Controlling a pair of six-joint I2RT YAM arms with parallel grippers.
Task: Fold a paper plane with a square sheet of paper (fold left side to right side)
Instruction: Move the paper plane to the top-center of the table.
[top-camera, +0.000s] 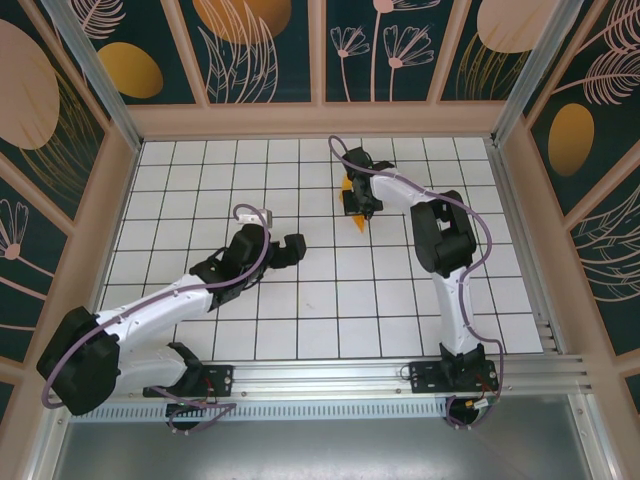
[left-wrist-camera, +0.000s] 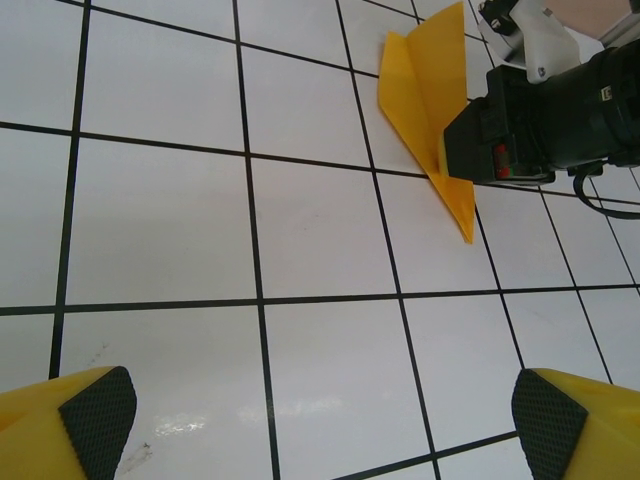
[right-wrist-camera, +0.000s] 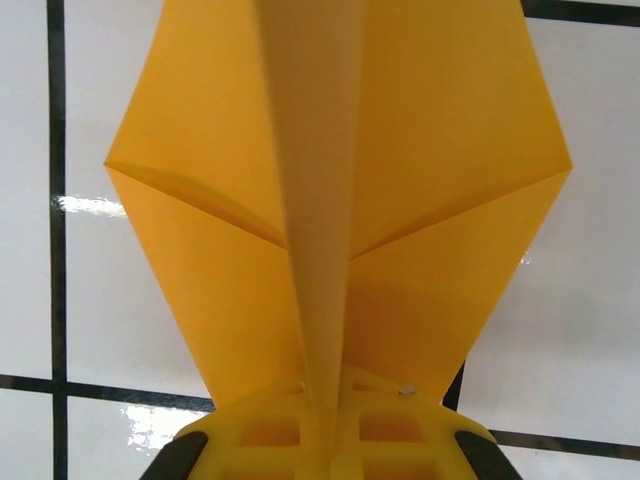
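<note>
I should release the paper plane from my right gripper now. The plane's wings spread low over the flat tiles, so the plane would stay where it is.
The square sheet of paper is folded into an orange-yellow paper plane and sits at the centre back of the table. My right gripper is shut on it from above. In the right wrist view the paper plane spreads two wings over the tiles, and its upright centre fold runs down between the yellow fingers of the right gripper. In the left wrist view the paper plane points its sharp tip toward me. My left gripper stands open with nothing between its pads, about one tile short of the plane's tip.
The table is white with a black grid. Patterned walls with wooden frames close in the back and both sides. An aluminium rail carrying both arm bases runs along the near edge.
</note>
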